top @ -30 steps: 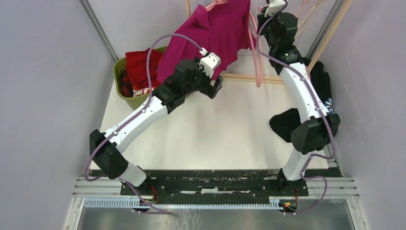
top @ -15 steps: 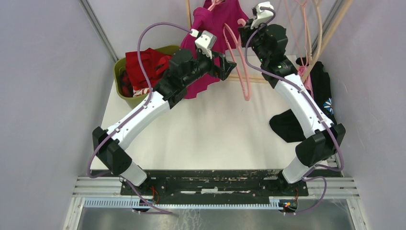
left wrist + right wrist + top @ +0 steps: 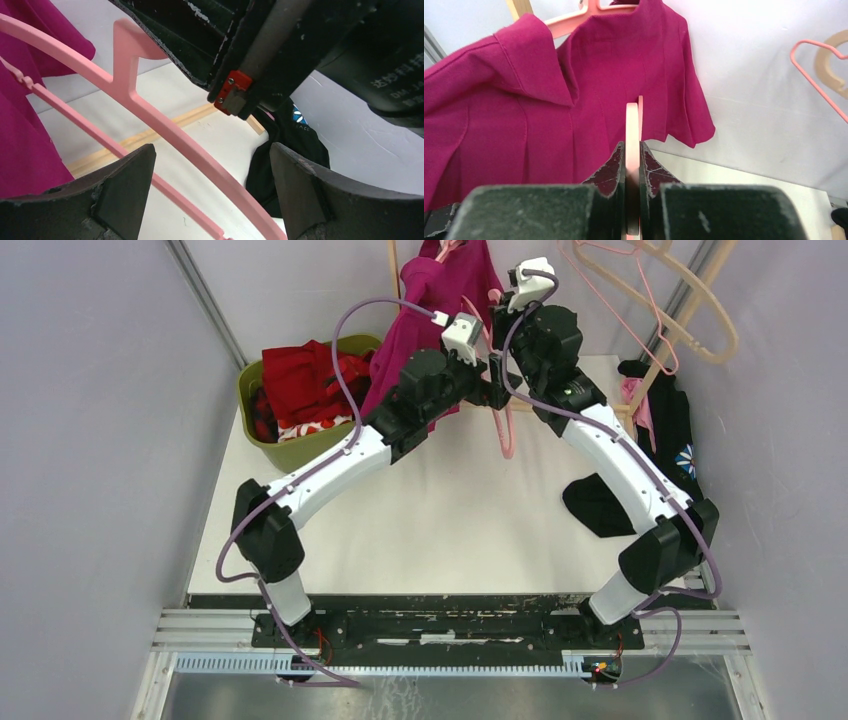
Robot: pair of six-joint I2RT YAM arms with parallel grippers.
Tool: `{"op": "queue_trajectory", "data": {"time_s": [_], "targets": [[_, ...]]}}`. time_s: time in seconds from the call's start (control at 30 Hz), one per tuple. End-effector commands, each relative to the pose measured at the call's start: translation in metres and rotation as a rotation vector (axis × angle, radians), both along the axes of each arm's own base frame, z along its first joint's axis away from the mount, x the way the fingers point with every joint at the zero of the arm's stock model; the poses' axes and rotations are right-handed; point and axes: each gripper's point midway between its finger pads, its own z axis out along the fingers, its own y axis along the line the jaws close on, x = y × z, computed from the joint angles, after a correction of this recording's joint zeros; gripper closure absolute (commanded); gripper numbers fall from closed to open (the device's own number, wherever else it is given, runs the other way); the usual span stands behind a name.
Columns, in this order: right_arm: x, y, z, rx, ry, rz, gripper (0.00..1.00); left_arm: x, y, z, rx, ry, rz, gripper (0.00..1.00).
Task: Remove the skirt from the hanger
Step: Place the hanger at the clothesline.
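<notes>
My left gripper is going to grab the pink hanger's flat bar (image 3: 499, 411) next, which is free of skirt (image 3: 440, 300) and hook. It should then hang the hanger on the rack.
The magenta skirt (image 3: 440, 300) hangs bunched at the back centre, on a separate pink hanger (image 3: 506, 430) from the one in my right gripper. My right gripper (image 3: 497, 318) is shut on the empty hanger's flat bar (image 3: 632, 127), with the skirt (image 3: 549, 115) just beyond its fingertips (image 3: 614, 167). My left gripper (image 3: 500, 380) is open directly below the right one. In the left wrist view the empty hanger's two pink bars (image 3: 165, 127) run between its spread fingers (image 3: 125, 190) without touching them. The skirt (image 3: 20, 125) is at that view's left edge.
A green basket (image 3: 262, 445) of red clothes stands at the back left. Black garments (image 3: 600, 502) lie along the table's right side. A wooden rack (image 3: 700, 300) with beige and pink empty hangers (image 3: 650, 295) rises at the back right.
My left gripper has swung right and up, from beside the skirt to around the empty hanger. The skirt has bunched to the left. My right gripper shifted slightly left, still gripping the empty hanger.
</notes>
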Motion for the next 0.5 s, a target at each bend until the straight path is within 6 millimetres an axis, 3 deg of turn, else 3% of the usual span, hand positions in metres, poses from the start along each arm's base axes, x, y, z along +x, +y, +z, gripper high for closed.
{"op": "queue_trajectory", "data": {"time_s": [0.0,0.13,0.27,0.47], "targets": [[-0.029,-0.012,0.052,0.059,-0.131,-0.002,0.99,0.004,-0.003,0.035,-0.066,-0.052,0.079,0.10],[-0.039,-0.011,0.052,0.065,-0.134,0.014,0.99,0.010,-0.013,0.024,-0.033,-0.034,0.092,0.10],[-0.050,-0.013,0.056,0.071,-0.148,0.026,0.99,0.014,-0.022,-0.001,0.043,-0.025,0.117,0.11],[-0.068,-0.016,0.065,0.069,-0.166,0.045,0.99,0.029,-0.011,-0.037,0.151,0.017,0.216,0.13]]}}
